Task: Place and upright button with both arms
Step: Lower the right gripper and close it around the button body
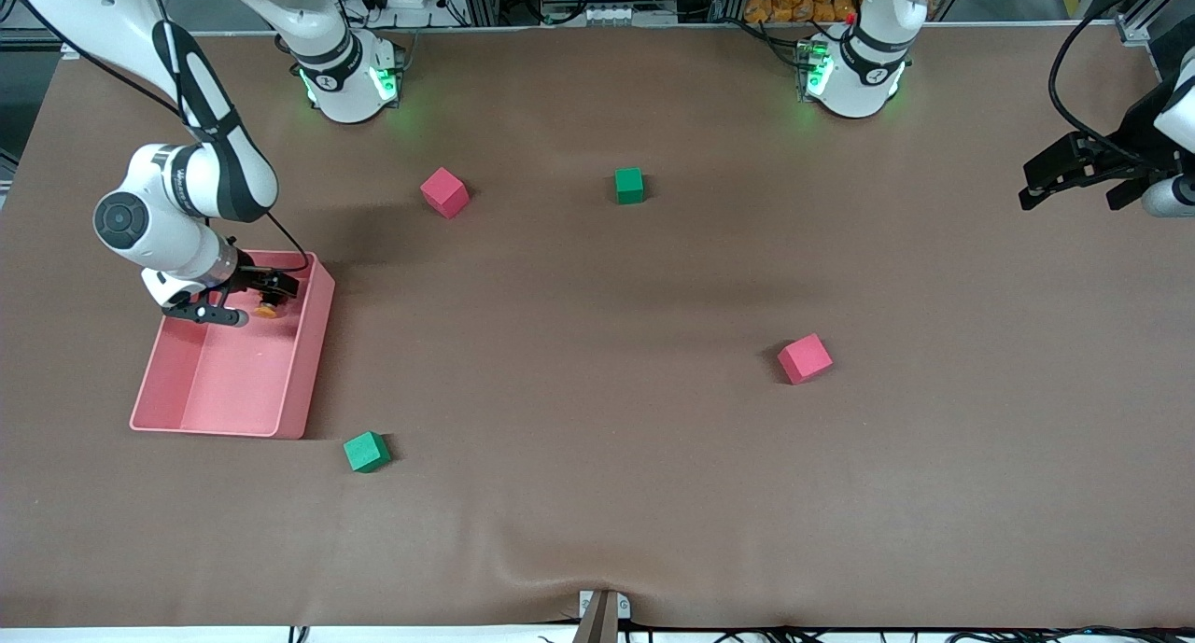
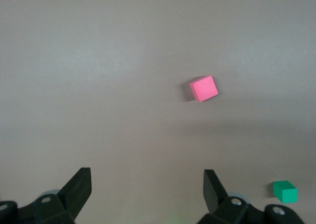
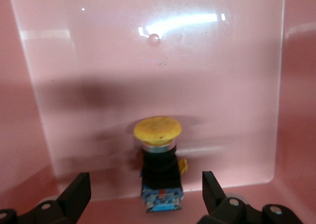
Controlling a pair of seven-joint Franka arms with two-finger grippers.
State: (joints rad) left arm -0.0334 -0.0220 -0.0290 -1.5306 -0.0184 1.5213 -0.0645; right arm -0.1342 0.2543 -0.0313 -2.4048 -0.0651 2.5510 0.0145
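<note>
My right gripper lowers next, before it closes on the button's black body (image 3: 160,172). Its fingers stop above the body, so closing now would miss the body.
The button (image 3: 158,159), with an orange-yellow cap on a black body and a blue base, lies on its side on the floor of the pink tray (image 3: 74,85). In the front view the button (image 1: 266,309) sits at the end of the pink tray (image 1: 313,344) nearer the robots' bases. My right gripper (image 3: 145,182) is open down in the tray, a finger on each side of the button's body with a gap on both sides. That right gripper (image 1: 252,298) comes in from the table's edge. My left gripper (image 1: 1036,190) waits open over the table's left-arm end, and in its wrist view the left gripper (image 2: 147,179) holds nothing.
Two red cubes (image 1: 443,192) (image 1: 804,358) and two green cubes (image 1: 629,185) (image 1: 366,452) lie scattered on the brown table. The left wrist view shows a red cube (image 2: 204,88) and a green cube (image 2: 285,191).
</note>
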